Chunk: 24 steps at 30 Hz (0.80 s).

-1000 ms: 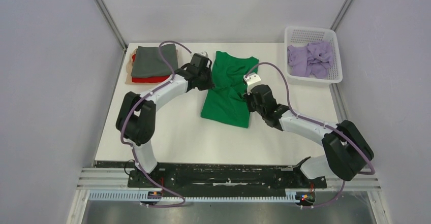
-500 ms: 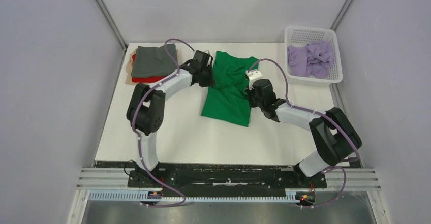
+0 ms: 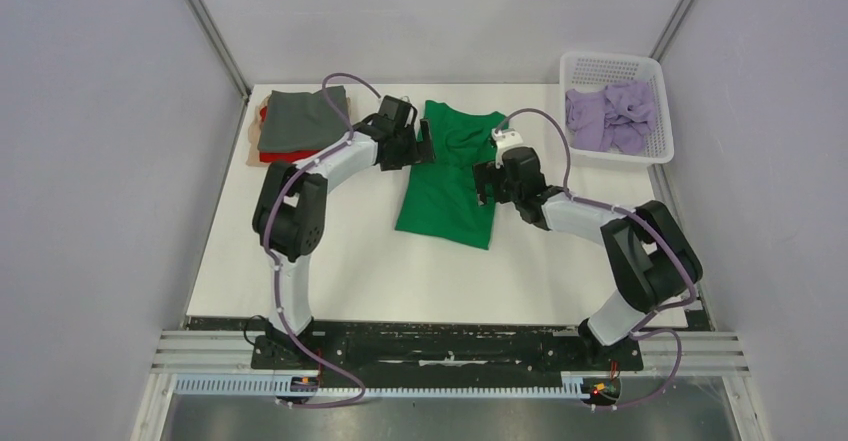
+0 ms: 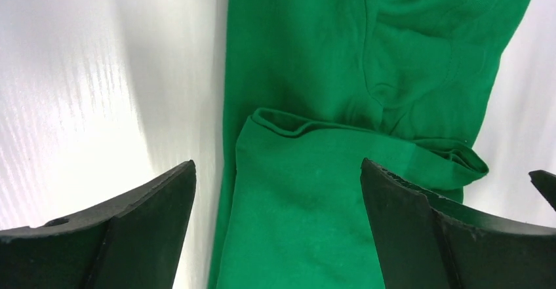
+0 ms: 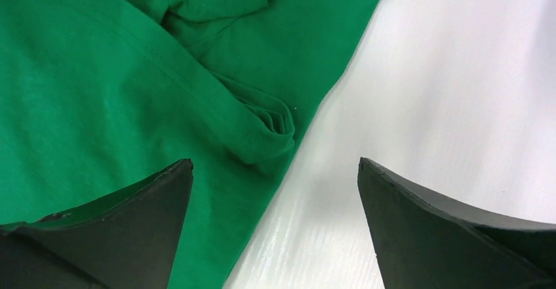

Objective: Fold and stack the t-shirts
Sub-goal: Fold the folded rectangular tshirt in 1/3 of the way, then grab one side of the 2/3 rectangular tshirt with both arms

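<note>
My left gripper grabs the near-end corner of the green t-shirt [image 3: 447,186] on my left gripper's side next, to fold the shirt over toward the collar.
A bright green t-shirt [image 3: 447,186] lies in the middle of the table, its sides folded inward into a long narrow shape. My left gripper [image 3: 421,147] hovers open over its left edge, with green cloth [image 4: 315,73] lying flat between the left gripper's [image 4: 278,164] fingers, held by neither. At the shirt's right edge my right gripper [image 3: 486,182] is also open. In the right wrist view the right gripper [image 5: 275,161] straddles the edge of the shirt [image 5: 98,92] and the bare table. Folded shirts are stacked at the far left, dark grey [image 3: 302,119] over red [image 3: 290,156] and tan [image 3: 250,143].
A white basket [image 3: 615,62] at the far right corner holds crumpled lilac cloth [image 3: 610,116]. Grey walls and metal posts close in the table on three sides. Purple cables arc over both arms.
Both grippers were shut on the green shirt's folded sides and have opened, letting the cloth go. Both arms reached a little further towards the far side.
</note>
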{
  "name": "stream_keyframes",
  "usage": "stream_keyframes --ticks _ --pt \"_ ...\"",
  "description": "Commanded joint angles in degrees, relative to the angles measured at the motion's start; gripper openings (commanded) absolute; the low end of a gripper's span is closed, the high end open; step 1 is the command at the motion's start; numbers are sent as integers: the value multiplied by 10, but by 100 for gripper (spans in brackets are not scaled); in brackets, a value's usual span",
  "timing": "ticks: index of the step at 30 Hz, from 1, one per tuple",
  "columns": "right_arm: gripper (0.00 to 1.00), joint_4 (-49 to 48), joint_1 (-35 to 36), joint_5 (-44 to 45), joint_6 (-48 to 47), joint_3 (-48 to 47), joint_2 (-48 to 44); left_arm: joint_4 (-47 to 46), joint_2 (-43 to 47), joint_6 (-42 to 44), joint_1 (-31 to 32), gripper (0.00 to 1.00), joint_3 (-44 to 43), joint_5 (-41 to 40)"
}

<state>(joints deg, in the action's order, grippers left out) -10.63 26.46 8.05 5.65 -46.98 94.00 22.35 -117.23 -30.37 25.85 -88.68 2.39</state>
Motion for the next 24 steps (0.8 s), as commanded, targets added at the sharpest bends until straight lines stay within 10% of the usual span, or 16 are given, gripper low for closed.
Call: stream_keyframes --ticks 1,14,24 --pt "98 -11 0 19 -2 3 -55 -8 74 11 -3 100 21 -16" --pt "98 -67 -3 -113 57 209 -263 -98 334 -80 -2 100 363 27" --pt "98 -52 6 -219 89 276 -284 -135 333 -99 -1 86 443 73"
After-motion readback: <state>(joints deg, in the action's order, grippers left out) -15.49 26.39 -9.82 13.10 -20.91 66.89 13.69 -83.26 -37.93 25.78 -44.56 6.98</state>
